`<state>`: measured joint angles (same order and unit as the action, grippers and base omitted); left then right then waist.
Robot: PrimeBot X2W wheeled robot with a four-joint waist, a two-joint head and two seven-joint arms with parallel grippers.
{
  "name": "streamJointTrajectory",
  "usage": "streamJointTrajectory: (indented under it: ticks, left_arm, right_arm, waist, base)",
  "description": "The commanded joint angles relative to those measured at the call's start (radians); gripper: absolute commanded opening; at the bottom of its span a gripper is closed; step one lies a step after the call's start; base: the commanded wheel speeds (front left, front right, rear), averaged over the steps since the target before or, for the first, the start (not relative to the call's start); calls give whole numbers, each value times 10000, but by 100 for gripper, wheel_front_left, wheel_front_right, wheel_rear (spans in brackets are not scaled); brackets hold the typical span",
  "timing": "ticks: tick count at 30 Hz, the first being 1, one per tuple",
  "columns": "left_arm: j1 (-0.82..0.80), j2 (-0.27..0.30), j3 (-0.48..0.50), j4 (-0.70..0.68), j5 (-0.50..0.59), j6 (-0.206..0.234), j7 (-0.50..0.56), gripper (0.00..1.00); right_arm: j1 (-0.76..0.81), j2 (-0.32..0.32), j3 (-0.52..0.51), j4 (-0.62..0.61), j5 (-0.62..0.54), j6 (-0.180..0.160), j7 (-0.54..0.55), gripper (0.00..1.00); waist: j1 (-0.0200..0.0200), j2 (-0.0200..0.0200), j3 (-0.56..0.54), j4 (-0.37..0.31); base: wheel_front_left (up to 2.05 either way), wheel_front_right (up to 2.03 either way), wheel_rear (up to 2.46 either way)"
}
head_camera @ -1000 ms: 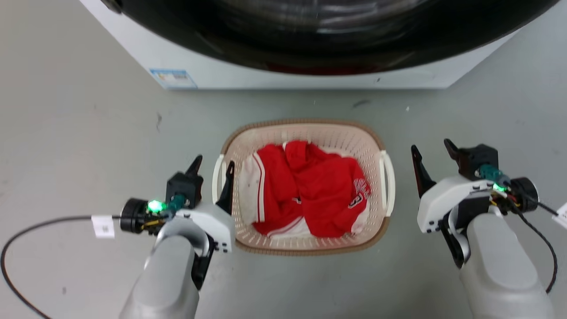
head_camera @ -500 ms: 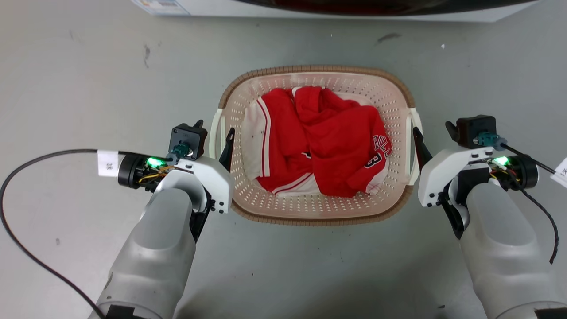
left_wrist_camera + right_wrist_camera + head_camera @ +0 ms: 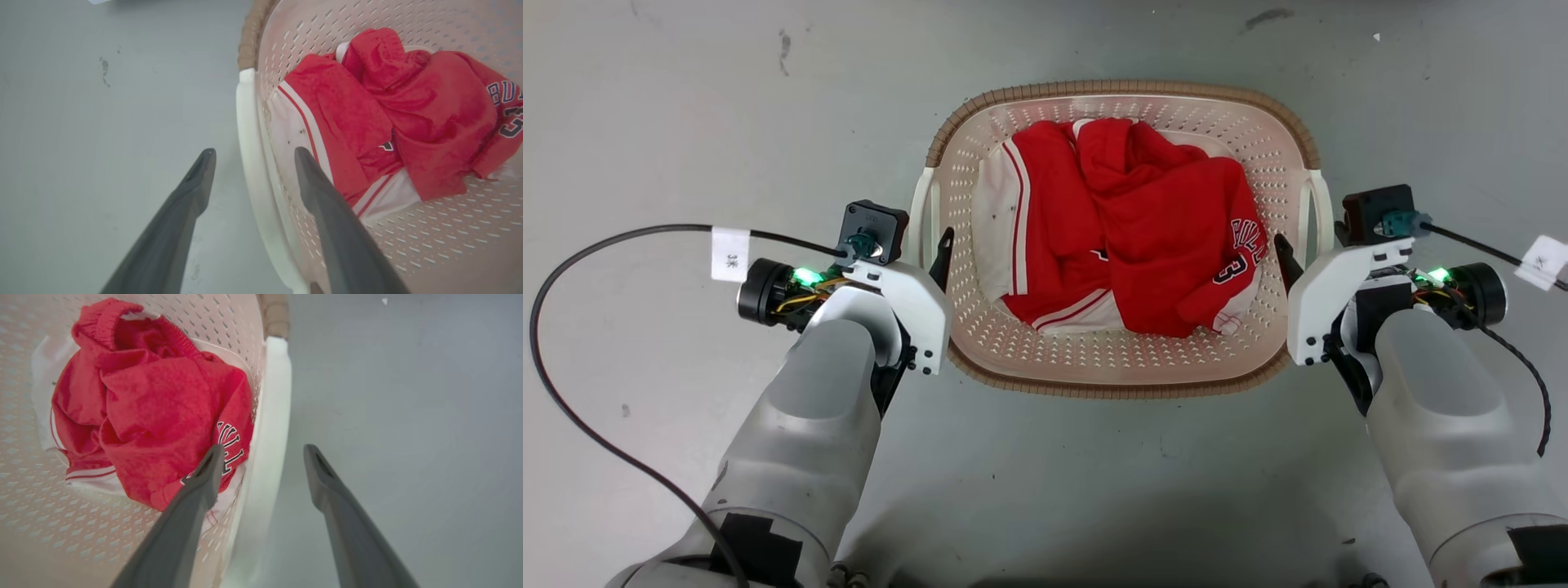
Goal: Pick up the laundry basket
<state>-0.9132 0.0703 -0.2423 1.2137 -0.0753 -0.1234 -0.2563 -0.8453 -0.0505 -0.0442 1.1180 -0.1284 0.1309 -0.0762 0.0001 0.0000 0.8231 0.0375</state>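
My right gripper needs to grab the laundry basket next by the white handle at the basket's short end (image 3: 1323, 211), since loose red clothes (image 3: 1150, 230) lie inside and could spill if the basket tips.
The laundry basket (image 3: 1119, 86), cream with a brown woven rim, stands on the grey floor holding red and white clothes (image 3: 1143, 220). My left gripper (image 3: 915, 241) is open and straddles the white left handle (image 3: 249, 163), one finger inside the basket wall and one outside. My right gripper (image 3: 1313, 237) is open and straddles the right handle (image 3: 271, 416) the same way. In the left wrist view the left gripper (image 3: 254, 150) has the handle between its fingers without pinching it. The right gripper (image 3: 264, 446) in the right wrist view stands likewise.
Grey floor (image 3: 686, 98) lies all around the basket. A black cable (image 3: 556, 269) with a white tag loops over the floor to the left. Another tagged cable (image 3: 1486, 245) runs off to the right.
The camera has tilted down, so the washing machine has left the picture. My right gripper has come down from above to straddle the right handle. Both grippers sit lower against the basket.
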Motion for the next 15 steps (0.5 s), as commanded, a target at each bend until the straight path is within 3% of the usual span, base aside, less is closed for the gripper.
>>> streamJointTrajectory:
  ticks: [1, 15]
  left_arm:
    - [-270, -13, -146, 195, -52, -41, 107, 100]
    - [-822, -50, -1205, 602, -420, -61, 473, 100]
  right_arm:
    - [-307, 6, 21, 182, -97, -3, 242, 100]
    - [-776, 4, 104, 439, -464, -3, 541, 100]
  waist:
    - [-1, 0, 125, 47]
    - [-1, 0, 481, 85]
  base:
    - [0, 0, 0]
    - [0, 0, 0]
